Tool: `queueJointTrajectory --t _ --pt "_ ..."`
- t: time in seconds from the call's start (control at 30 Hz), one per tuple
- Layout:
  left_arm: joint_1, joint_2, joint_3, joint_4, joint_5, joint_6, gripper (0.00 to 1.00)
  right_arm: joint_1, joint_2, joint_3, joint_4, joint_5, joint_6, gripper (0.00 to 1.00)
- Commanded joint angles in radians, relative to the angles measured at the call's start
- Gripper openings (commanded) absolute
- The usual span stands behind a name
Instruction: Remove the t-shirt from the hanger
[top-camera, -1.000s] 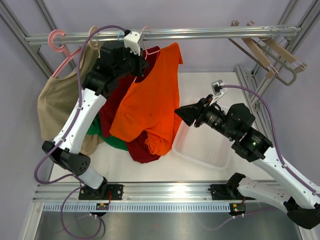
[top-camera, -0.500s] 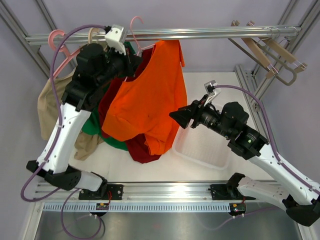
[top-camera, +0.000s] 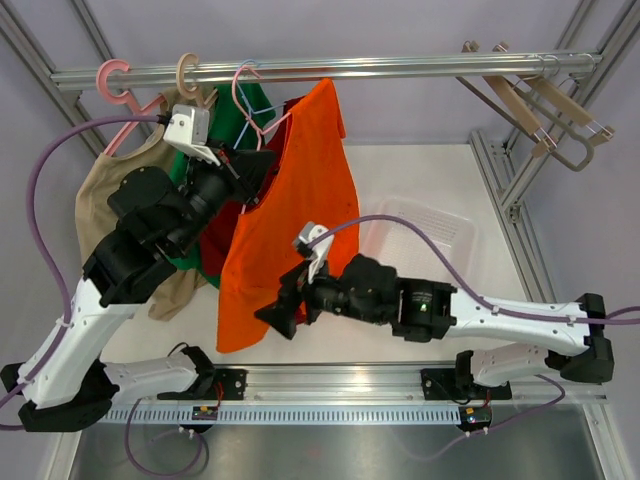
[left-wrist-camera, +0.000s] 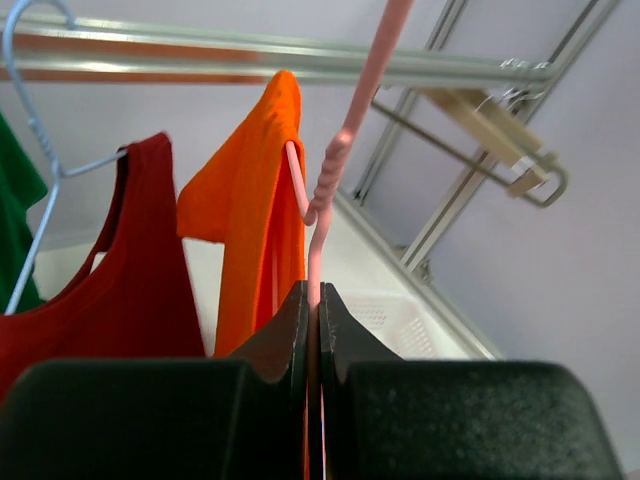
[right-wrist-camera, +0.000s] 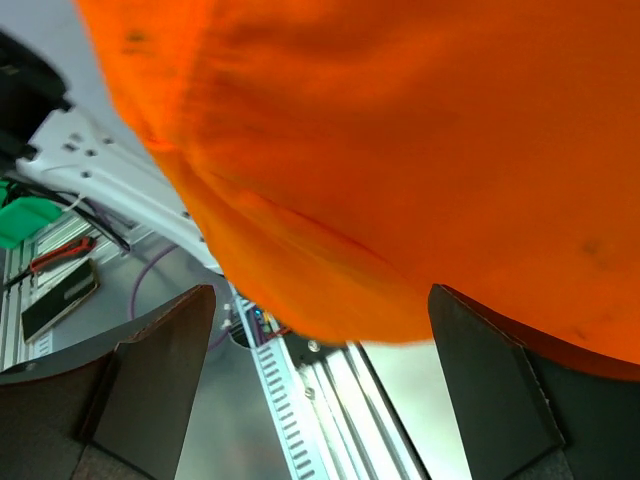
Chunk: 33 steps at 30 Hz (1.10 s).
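Observation:
I should next grab the orange t-shirt (top-camera: 290, 220) with my right gripper by its lower hem (top-camera: 262, 322), so that the shirt's top stays free to slide off the hanger.
The orange t-shirt (top-camera: 290, 220) hangs long from a thin pink hanger (top-camera: 238, 88) whose hook sits up by the rail (top-camera: 400, 66). My left gripper (top-camera: 262, 172) is shut on that hanger's wire just below the neck. In the left wrist view the pink hanger (left-wrist-camera: 335, 160) runs down between the closed jaws, with the orange t-shirt (left-wrist-camera: 255, 220) draped on its left arm. My right gripper (top-camera: 272, 318) is open at the shirt's lower hem. In the right wrist view the t-shirt (right-wrist-camera: 400, 150) fills the top, its hem just above the gap of the right gripper (right-wrist-camera: 320, 380).
A dark red top (top-camera: 215, 245), a green garment (top-camera: 225, 120) and a beige one (top-camera: 100, 200) hang left of the t-shirt. A white basket (top-camera: 440, 240) sits on the table at right. Wooden hangers (top-camera: 530, 100) hang at the rail's right end.
The left arm has drawn the hanger left and towards me, so the t-shirt hangs straighter. The right arm swung from over the basket to the shirt's hem, its jaws opening wide.

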Motion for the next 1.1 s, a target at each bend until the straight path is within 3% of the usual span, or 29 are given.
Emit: queueJointTrajectory --t 0.0,0.2,0.33,0.43,0.57,0.6,0.67,0.7,0.87,1.07 --pt "-0.070 0.023 0.071 0.174 -0.193 -0.014 0.00 0.099 0.052 0.133 0.044 0.213 -0.114 0.98" --pt "-0.147 0.053 0.110 0.217 -0.254 0.003 0.00 0.135 0.118 0.200 0.004 0.313 -0.145 0.98" --pt "-0.193 0.029 0.056 0.306 -0.317 0.004 0.00 0.144 0.148 0.230 0.007 0.344 -0.115 1.00" --pt "-0.219 0.023 0.024 0.337 -0.346 0.000 0.00 0.150 0.178 0.250 0.029 0.462 -0.114 0.98" --pt "-0.227 0.010 0.010 0.363 -0.364 0.016 0.00 0.159 0.176 0.216 0.085 0.542 -0.102 0.55" --pt "-0.227 0.006 0.007 0.371 -0.364 0.024 0.00 0.162 0.172 0.205 0.098 0.536 -0.102 0.30" --pt "-0.227 0.006 0.012 0.394 -0.354 0.074 0.00 0.196 0.149 0.175 0.108 0.489 -0.117 0.17" --pt "-0.227 0.004 0.004 0.412 -0.350 0.098 0.00 0.211 0.141 0.171 0.090 0.475 -0.115 0.05" --pt "-0.225 0.013 0.018 0.540 -0.333 0.283 0.00 0.329 0.118 0.190 -0.117 0.288 -0.057 0.00" --pt "-0.161 0.072 0.195 0.472 -0.261 0.268 0.00 0.429 0.146 0.109 -0.142 0.232 0.042 0.00"
